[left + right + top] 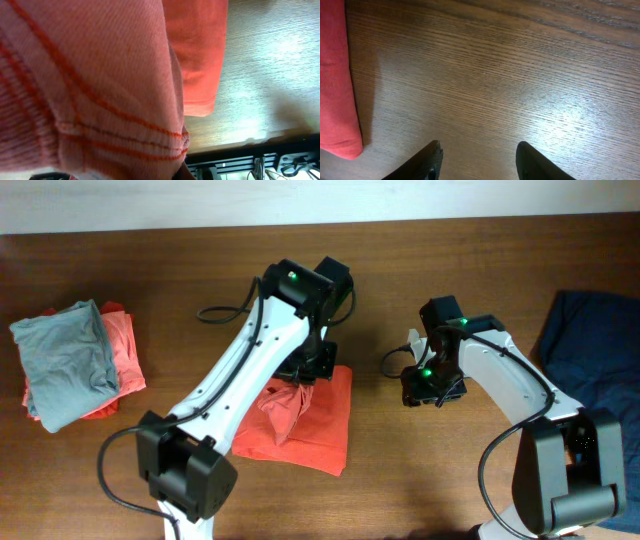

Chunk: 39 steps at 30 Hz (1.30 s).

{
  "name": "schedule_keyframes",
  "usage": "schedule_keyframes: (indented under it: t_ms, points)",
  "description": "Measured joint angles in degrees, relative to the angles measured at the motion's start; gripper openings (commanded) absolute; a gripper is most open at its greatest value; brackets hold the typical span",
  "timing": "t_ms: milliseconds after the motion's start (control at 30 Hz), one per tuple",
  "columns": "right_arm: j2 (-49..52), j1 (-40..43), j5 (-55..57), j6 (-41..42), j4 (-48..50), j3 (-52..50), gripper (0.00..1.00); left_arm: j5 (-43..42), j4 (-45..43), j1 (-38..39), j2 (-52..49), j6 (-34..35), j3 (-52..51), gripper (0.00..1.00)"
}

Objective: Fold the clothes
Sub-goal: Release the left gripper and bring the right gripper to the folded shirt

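Observation:
I will open my left gripper, because the T-shirt's hemmed fold [286, 406] overlaps the red panel near its side edge. The fold would settle there if I let go.
The orange-red T-shirt [315, 425] lies partly folded in the middle of the table. My left gripper [303, 376] is above its upper edge and is shut on a bunched fold of the shirt, lifted a little. In the left wrist view the hemmed cloth [100, 90] covers about the left half of the frame and hides the fingers. My right gripper [432, 385] is open and empty over bare wood, to the right of the shirt. In the right wrist view its fingers [479, 160] are spread, with the shirt's edge [335, 90] at far left.
A grey folded shirt [65, 360] lies on a salmon garment [122, 350] at the far left. A dark navy garment [590, 340] lies at the right edge. The table's front edge [240, 145] shows in the left wrist view.

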State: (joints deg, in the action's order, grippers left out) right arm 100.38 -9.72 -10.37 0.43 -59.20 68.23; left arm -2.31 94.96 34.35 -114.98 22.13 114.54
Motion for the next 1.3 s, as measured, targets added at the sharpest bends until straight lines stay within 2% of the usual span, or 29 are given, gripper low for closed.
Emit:
schedule_keyframes:
  t_ms: [133, 200, 467, 633, 733, 900, 1067, 1200, 1300]
  points:
    - [0.0, 0.0, 0.0, 0.0, 0.0, 0.0, 0.53, 0.0, -0.2, 0.6, -1.7, 0.2, 0.0, 0.41]
    - [0.0, 0.0, 0.0, 0.0, 0.0, 0.0, 0.53, -0.6, -1.1, 1.3, -2.1, 0.1, 0.0, 0.45]
    - [0.0, 0.0, 0.0, 0.0, 0.0, 0.0, 0.53, -2.8, -0.6, 2.8, -2.3, 0.2, 0.6, 0.44]
    - [0.0, 0.0, -0.3, -0.1, -0.2, 0.0, 0.52, 0.8, 1.4, -1.1, -2.3, 0.2, 5.1, 0.43]
    - [0.0, 0.0, -5.0, -3.1, -0.2, 0.0, 0.52, 4.8, 1.2, -4.9, -2.3, 0.2, 5.4, 0.43]
    - [0.0, -1.3, -18.5, -11.5, 0.2, 0.0, 0.52, 8.8, -4.9, -11.0, -2.3, 0.0, 4.2, 0.36]
    - [0.0, -6.4, -29.4, -16.9, 1.9, 0.0, 0.51, 10.1, -12.0, -14.0, -2.3, -0.1, -3.0, 0.34]
    - [0.0, -10.9, -35.8, -16.9, 6.7, 0.0, 0.52, 10.2, -16.5, -14.8, -2.4, -0.7, -9.5, 0.33]
    - [0.0, -14.4, -37.4, -13.9, 11.9, 0.0, 0.52, 10.3, -20.8, -15.0, -2.4, -1.6, -14.4, 0.33]
